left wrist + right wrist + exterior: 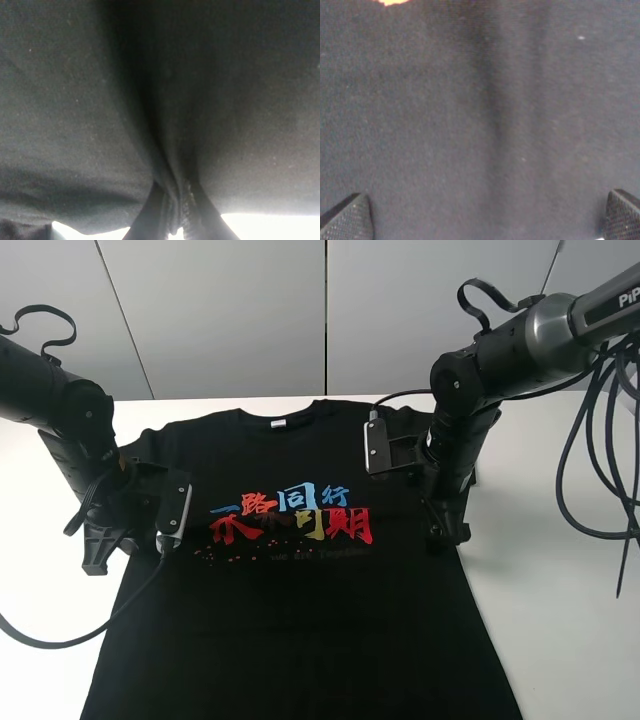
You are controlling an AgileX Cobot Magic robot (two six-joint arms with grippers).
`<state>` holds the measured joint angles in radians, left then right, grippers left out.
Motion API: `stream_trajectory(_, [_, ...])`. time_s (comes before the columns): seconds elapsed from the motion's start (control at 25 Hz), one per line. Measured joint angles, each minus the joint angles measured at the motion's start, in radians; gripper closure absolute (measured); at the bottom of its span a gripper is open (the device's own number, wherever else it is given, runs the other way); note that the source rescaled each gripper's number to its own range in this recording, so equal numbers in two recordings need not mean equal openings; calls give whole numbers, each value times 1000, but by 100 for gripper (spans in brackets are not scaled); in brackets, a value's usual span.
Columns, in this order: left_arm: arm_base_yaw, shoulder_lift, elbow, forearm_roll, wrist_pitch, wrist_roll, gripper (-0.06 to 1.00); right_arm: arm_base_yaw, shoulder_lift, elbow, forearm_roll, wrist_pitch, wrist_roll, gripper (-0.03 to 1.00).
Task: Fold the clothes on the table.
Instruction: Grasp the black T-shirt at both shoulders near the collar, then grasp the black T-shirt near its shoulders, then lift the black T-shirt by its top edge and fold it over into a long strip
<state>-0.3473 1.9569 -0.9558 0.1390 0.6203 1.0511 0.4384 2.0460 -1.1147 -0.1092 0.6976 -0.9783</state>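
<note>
My right gripper has both fingers on either side of a shallow crease (497, 140) near the T-shirt's side edge, so it needs to close. Closing now would hold the T-shirt.
A black T-shirt (300, 620) with a red, blue and yellow print lies flat on the white table (560, 620), collar at the far side. My left gripper (100, 555) is at the shirt's left edge by the sleeve. In the left wrist view the gripper (175, 220) is shut on a pinched fold of the black fabric (150, 100). My right gripper (445, 535) is down at the shirt's right edge. In the right wrist view its fingertips (347, 217) stand wide apart over flat cloth (485, 125), so the gripper (485, 220) is open.
Black cables (600, 470) hang from the right arm over the table's right side. A cable (70, 635) loops from the left arm across the table's left front. A grey panelled wall (320, 310) stands behind the table.
</note>
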Motion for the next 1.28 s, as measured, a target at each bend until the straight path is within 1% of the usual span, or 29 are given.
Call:
stream_trajectory(0.32, [0,0,0,0,1,-2,94,0,13,-9,4,11,-10,-2])
stream_trajectory(0.4, [0,0,0,0,1,-2,94,0,17,-9,11,18,-22,4])
stream_trajectory(0.56, [0,0,0,0,1,-2,94,0,22,-10,29,50,-31,28])
stream_trajectory(0.6, [0,0,0,0,1,-2,94,0,23,-10,29,50,-31,34])
stream_trajectory(0.64, [0,0,0,0,1,-2,94,0,23,-10,29,50,-31,37])
stream_trajectory(0.92, [0,0,0,0,1,-2,94,0,23,-10,29,48,-33,39])
stream_trajectory(1.0, [0,0,0,0,1,-2,94,0,23,-10,29,48,-33,42])
stream_trajectory(1.08, [0,0,0,0,2,-2,94,0,23,-10,29,48,-33,52])
stream_trajectory(1.16, [0,0,0,0,3,-2,94,0,23,-10,29,40,-19,66])
stream_trajectory(1.24, [0,0,0,0,5,-2,94,0,23,-10,29,25,3,83])
stream_trajectory(1.28, [0,0,0,0,5,-2,94,0,23,-10,27,18,7,90])
